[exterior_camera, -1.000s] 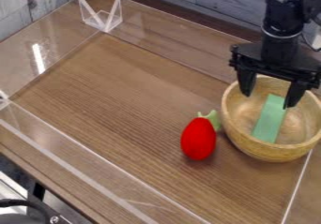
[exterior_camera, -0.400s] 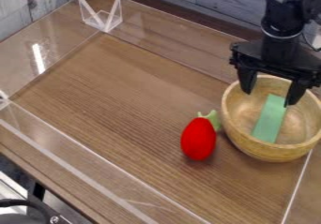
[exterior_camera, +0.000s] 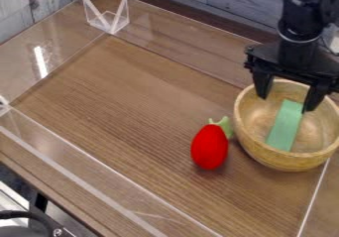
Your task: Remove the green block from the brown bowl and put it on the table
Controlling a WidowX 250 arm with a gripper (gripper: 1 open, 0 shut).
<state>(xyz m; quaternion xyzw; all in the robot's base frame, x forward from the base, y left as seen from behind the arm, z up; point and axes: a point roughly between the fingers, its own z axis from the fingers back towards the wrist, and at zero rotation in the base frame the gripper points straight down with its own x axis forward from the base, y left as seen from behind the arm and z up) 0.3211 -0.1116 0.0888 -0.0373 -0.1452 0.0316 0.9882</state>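
My fingertips stand wide apart above the green block's upper end (exterior_camera: 290,106) in the brown bowl (exterior_camera: 252,142), so lowering comes next; closing now would miss the block.
The green block (exterior_camera: 284,126) is a flat light-green bar that leans inside the brown bowl (exterior_camera: 252,142), a round tan wooden bowl at the right side of the table (exterior_camera: 119,102). My gripper (exterior_camera: 288,94) hangs over the bowl's far half, pointing steeply down. Its two black fingers stand wide apart, one on each side of the block's upper end, with nothing between them. The block's top edge sits just below the fingertips; I cannot tell whether they touch it.
A red strawberry-like toy (exterior_camera: 209,146) with green leaves lies on the table just left of the bowl. Low clear acrylic walls (exterior_camera: 79,172) edge the tabletop, with a clear bracket (exterior_camera: 106,16) at the far left corner.
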